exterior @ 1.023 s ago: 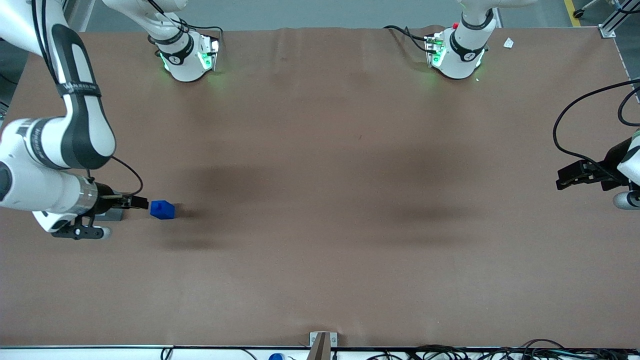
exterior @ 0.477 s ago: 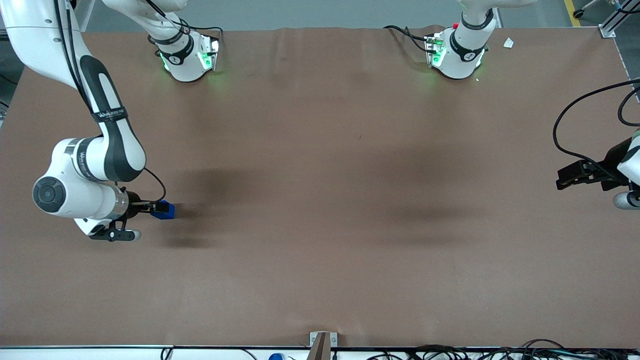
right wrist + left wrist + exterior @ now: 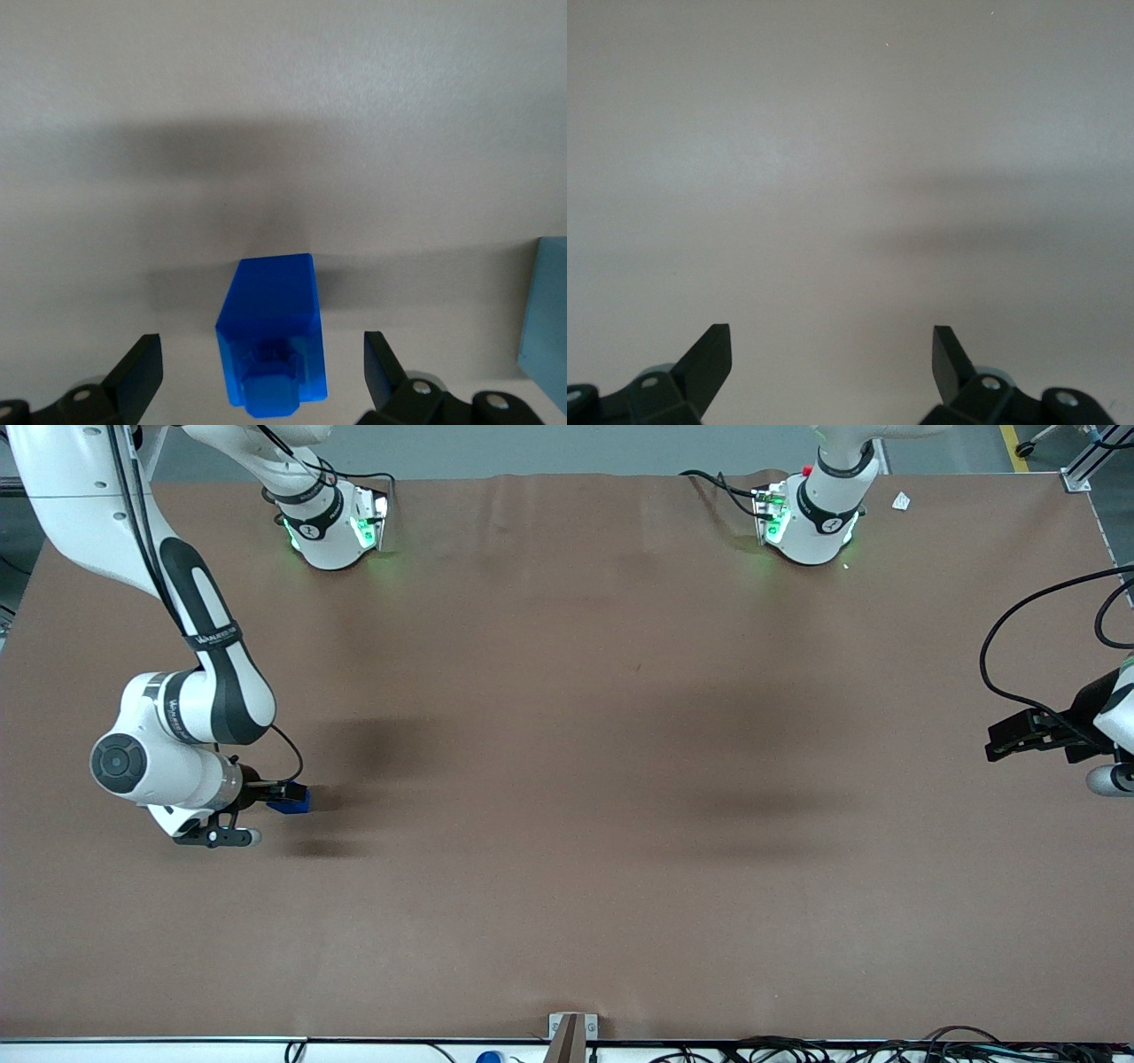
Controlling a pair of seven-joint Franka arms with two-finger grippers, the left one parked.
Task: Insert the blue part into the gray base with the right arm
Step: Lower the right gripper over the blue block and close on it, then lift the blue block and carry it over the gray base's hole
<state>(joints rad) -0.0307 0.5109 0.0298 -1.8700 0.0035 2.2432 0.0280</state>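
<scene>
I should next use my right gripper to grab the blue part [image 3: 271,392] by the sides of its body, so that I can insert it into the gray base.
The blue part [image 3: 299,804] lies on the brown table toward the working arm's end. My right gripper [image 3: 285,792] hangs over it, open. In the right wrist view the blue part [image 3: 270,350] sits between the two black fingertips [image 3: 142,359], a gap on each side, its raised nub facing the camera. The gripper [image 3: 260,354] touches nothing. A pale gray-blue edge, the gray base [image 3: 546,310], shows beside the blue part. In the front view the gray base is hidden under the arm's wrist [image 3: 168,771].
Two arm bases [image 3: 332,522] [image 3: 811,514] stand at the table edge farthest from the front camera. A metal bracket [image 3: 571,1032] and cables [image 3: 842,1050] line the nearest edge. The parked arm's gripper [image 3: 1032,735] hangs at its own end.
The right arm has swung toward the blue part. The gripper went from beside it to over it, and the wrist now covers the gray base in the front view. The blue part stayed put.
</scene>
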